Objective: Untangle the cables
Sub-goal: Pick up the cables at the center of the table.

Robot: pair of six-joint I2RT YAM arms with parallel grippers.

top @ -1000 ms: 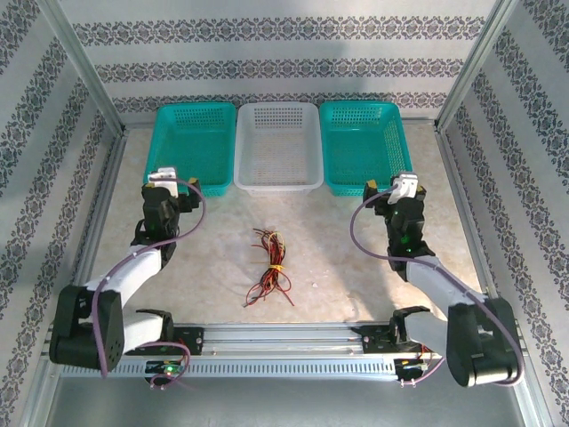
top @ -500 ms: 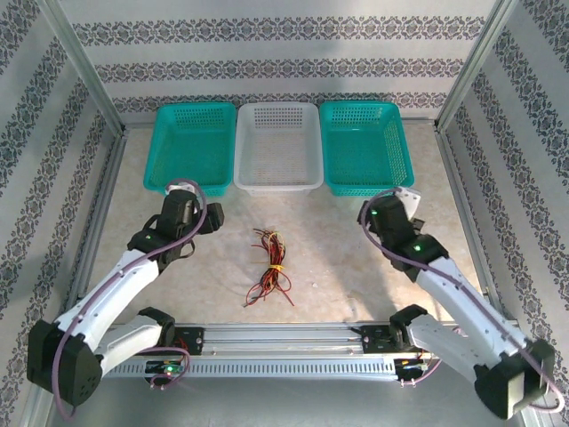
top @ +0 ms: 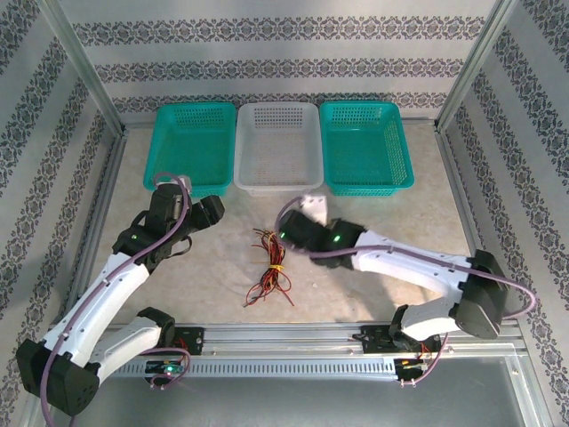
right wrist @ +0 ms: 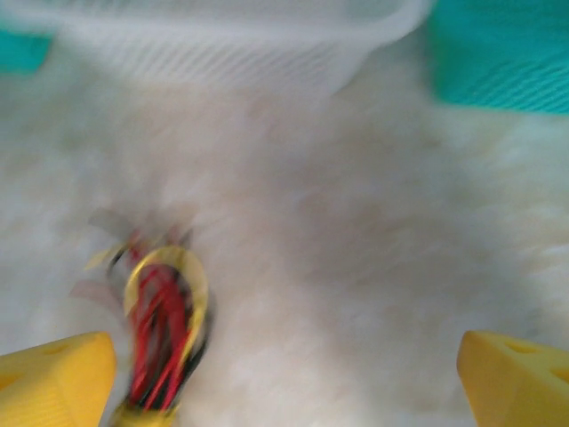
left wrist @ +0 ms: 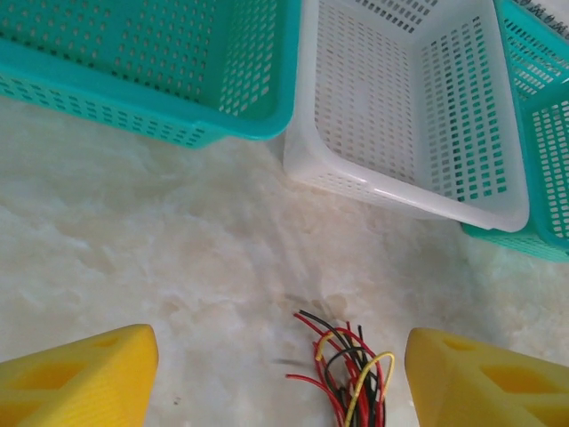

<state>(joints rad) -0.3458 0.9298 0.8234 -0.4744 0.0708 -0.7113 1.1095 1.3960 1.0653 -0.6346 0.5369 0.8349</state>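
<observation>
I will next grab the yellow wire wrapped round the bundle's middle [top: 276, 267] [right wrist: 145, 415] with my right gripper to untangle the cables, and my left gripper will then hold the upper splayed ends.
The cables [top: 271, 267] lie as one tangled bundle of thin red, black and yellow wires in the middle of the table. Their splayed upper ends [left wrist: 351, 369] show in the left wrist view, low and right of centre between my yellow fingers [left wrist: 80, 378]. My left gripper [top: 212, 212] hovers left of the bundle, open and empty. My right gripper [top: 287, 233] has reached across and sits just above the bundle's top right, also open. In the blurred right wrist view the cables [right wrist: 160, 329] lie close to the left finger [right wrist: 53, 378].
Three baskets line the back edge: a teal basket [top: 191, 107] on the left, a white basket [top: 277, 105] in the middle and another teal basket [top: 360, 104] on the right. Patterned walls and metal frame posts enclose the table.
The right arm swung from the right side across to the cable bundle. The left arm moved right and slightly to the front, toward it, and its jaws narrowed a little.
</observation>
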